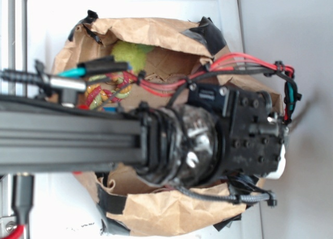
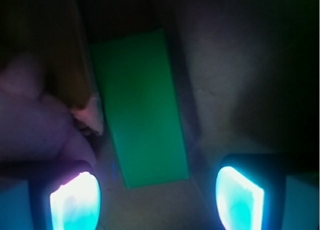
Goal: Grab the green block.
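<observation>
The robot's gripper isn't ready to close on the block yet and should move about 3 cm across toward it and about 2 cm down first: its fingers stop short of the green block's near end (image 2: 156, 177), so they would miss if they closed now.
In the wrist view the green block (image 2: 142, 107) lies flat on the brown floor of the bag, long side running away from me, just ahead of my gripper (image 2: 157, 200). The two glowing fingertips (image 2: 75, 202) stand wide apart, open, with nothing between them; the block's near end sits a little beyond the gap and apart from both. A pink plush toy (image 2: 35, 120) lies against the block's left side. In the exterior view the arm and wrist (image 1: 208, 140) reach down into the brown paper bag (image 1: 156, 208) and hide the block.
The bag's crumpled paper walls with black tape (image 1: 208, 34) surround the arm. A fuzzy lime-green plush (image 1: 132, 54) and a striped rope toy (image 1: 106, 91) lie at the bag's far end. Red cables (image 1: 234, 60) run over the wrist.
</observation>
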`<state>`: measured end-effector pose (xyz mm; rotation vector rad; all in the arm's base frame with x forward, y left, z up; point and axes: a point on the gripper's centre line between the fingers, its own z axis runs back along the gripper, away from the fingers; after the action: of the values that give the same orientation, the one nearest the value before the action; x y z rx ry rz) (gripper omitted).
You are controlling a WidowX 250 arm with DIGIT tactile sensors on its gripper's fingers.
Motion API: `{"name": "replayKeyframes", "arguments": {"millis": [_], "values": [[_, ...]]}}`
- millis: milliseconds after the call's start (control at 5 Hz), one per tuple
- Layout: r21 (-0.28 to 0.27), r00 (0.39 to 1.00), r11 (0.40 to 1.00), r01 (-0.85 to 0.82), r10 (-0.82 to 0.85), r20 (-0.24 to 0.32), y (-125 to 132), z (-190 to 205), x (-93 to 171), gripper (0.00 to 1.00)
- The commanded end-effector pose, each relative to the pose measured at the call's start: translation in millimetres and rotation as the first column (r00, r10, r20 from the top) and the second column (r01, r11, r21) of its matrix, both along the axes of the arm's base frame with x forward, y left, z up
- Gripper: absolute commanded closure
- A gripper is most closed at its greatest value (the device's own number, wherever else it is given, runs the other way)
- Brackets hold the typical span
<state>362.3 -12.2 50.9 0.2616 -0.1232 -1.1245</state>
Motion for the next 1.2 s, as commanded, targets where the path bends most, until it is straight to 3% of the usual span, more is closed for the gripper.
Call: {"name": "replayKeyframes", "arguments": {"millis": [0,400,1000], "values": [[-0.009,0.988,0.995,0.098,-0.096,0.122,-32,16,20,0.00],[-0.071,0.982,0.982,0.175,-0.169,0.090,-54,13,18,0.00],[-0.060,0.974,0.973,0.223,-0.220,0.063,-74,5,16,0.00]]}}
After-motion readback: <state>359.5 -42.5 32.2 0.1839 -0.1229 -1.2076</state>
